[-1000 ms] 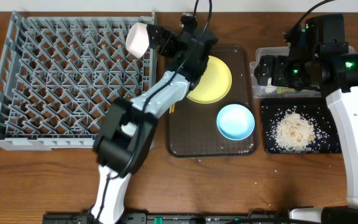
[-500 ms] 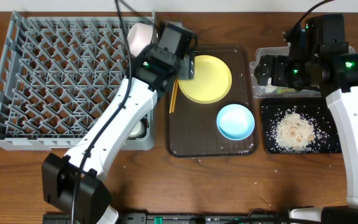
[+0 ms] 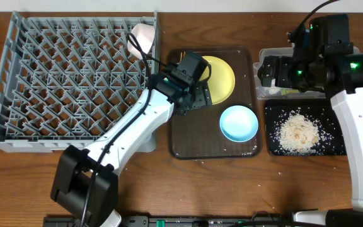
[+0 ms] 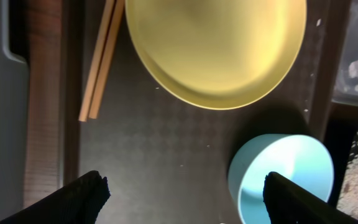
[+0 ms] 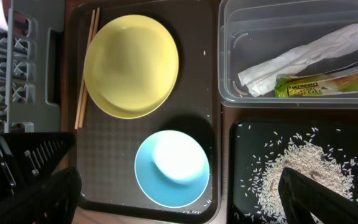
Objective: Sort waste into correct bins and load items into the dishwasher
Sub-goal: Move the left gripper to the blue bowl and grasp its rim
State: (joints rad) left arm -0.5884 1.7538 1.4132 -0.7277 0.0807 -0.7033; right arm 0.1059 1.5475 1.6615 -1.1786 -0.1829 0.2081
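Note:
My left gripper will grab the light blue bowl's rack-side rim [image 3: 221,123] [image 4: 242,182] next. The bowl's body will stay free, so the bowl can be loaded tilted into the dishwasher.
The yellow plate [image 3: 219,79] and the light blue bowl [image 3: 239,123] lie on a dark brown serving tray [image 3: 183,142]. The wooden chopsticks [image 4: 101,62] lie along the tray's left side. My left gripper [image 3: 194,99] hovers open over the tray, between the plate [image 4: 219,50] and the bowl [image 4: 284,177], with nothing between its fingers [image 4: 182,190]. A white cup [image 3: 142,38] rests in the far right corner of the grey dishwasher rack [image 3: 68,82]. My right gripper [image 3: 265,70] hangs open and empty over the clear tub [image 5: 229,56]. The tub holds the tissue [image 5: 303,53] and the wrapper [image 5: 325,84].
The black tray [image 3: 339,148] at the right holds a heap of rice crumbs [image 3: 298,131]. A few grains lie on the brown tray's near right corner [image 5: 194,208] and on the wooden table [image 3: 276,173]. My left arm crosses the rack's near right corner.
My left gripper has swung from the white cup at the rack's far corner to over the brown tray. The cup stays in place. The right arm has not moved.

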